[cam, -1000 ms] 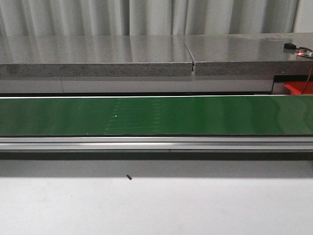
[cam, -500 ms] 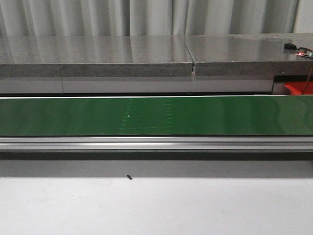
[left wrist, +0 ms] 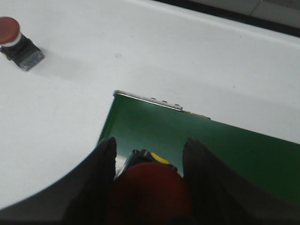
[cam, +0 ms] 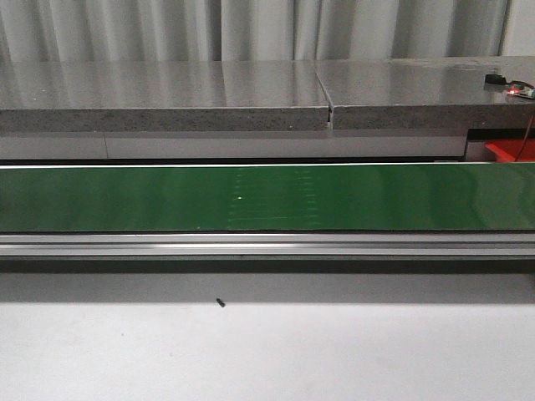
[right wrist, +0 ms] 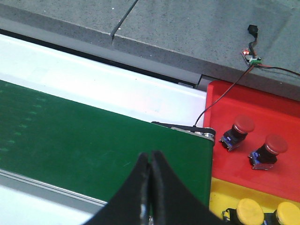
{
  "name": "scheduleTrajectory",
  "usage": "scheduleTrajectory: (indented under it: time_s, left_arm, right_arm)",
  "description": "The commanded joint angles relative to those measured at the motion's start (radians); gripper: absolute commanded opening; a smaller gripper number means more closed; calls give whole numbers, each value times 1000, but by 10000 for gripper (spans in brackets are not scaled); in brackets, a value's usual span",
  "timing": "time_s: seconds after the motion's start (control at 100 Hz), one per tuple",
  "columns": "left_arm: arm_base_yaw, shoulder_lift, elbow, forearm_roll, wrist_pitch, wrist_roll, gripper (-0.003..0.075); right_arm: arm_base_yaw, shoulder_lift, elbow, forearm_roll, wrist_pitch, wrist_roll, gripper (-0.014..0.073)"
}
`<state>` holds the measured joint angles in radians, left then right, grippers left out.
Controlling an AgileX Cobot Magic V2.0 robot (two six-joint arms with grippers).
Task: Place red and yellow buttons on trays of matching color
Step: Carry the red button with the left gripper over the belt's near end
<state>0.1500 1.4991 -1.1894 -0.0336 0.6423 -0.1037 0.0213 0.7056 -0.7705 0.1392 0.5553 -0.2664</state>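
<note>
The red button hangs high over the green belt in the left wrist view and would fall if my left gripper opened now, so it is too early to release. I should lower the button about 6 cm first, then let go.
My left gripper [left wrist: 151, 144] is shut on a red button [left wrist: 150, 192], its dark fingers [left wrist: 101, 173] pressing either side of the cap, above the end of the green belt [left wrist: 234, 150]. A second red button [left wrist: 11, 33] lies apart on the white table. My right gripper [right wrist: 150, 157] is shut and empty over the belt's other end [right wrist: 93, 140]. Beside that end sits the red tray [right wrist: 234, 101] with two red buttons [right wrist: 239, 129] [right wrist: 269, 149]. The yellow tray [right wrist: 219, 194] next to it holds two yellow buttons [right wrist: 248, 211] [right wrist: 287, 213]. Neither gripper shows in the front view.
The belt [cam: 267, 199] runs across the front view with a grey stone ledge [cam: 167, 100] behind it. A corner of the red tray [cam: 508, 150] shows at the right. A small board with a wire [right wrist: 253, 58] lies on the ledge. A black speck [cam: 221, 302] sits on the white table.
A pale speck and faint marks on the belt have drifted rightward across the front view. Nothing else has moved there.
</note>
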Motion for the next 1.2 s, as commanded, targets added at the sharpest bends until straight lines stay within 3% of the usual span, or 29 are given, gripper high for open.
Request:
scheduleTrajectory:
  time_s: [0.0, 0.54, 1.19]
  left_arm:
    - [-21, -44, 7, -30, -104, 1, 122]
    - [-36, -42, 139, -50, -285, 1, 122]
    - [-36, 32, 156, -67, -312, 1, 122]
  right_arm:
    - [2, -2, -25, -4, -67, -7, -68]
    - [2, -2, -25, -4, -67, -7, -68]
    - [2, -2, -25, -4, -67, -7, -68]
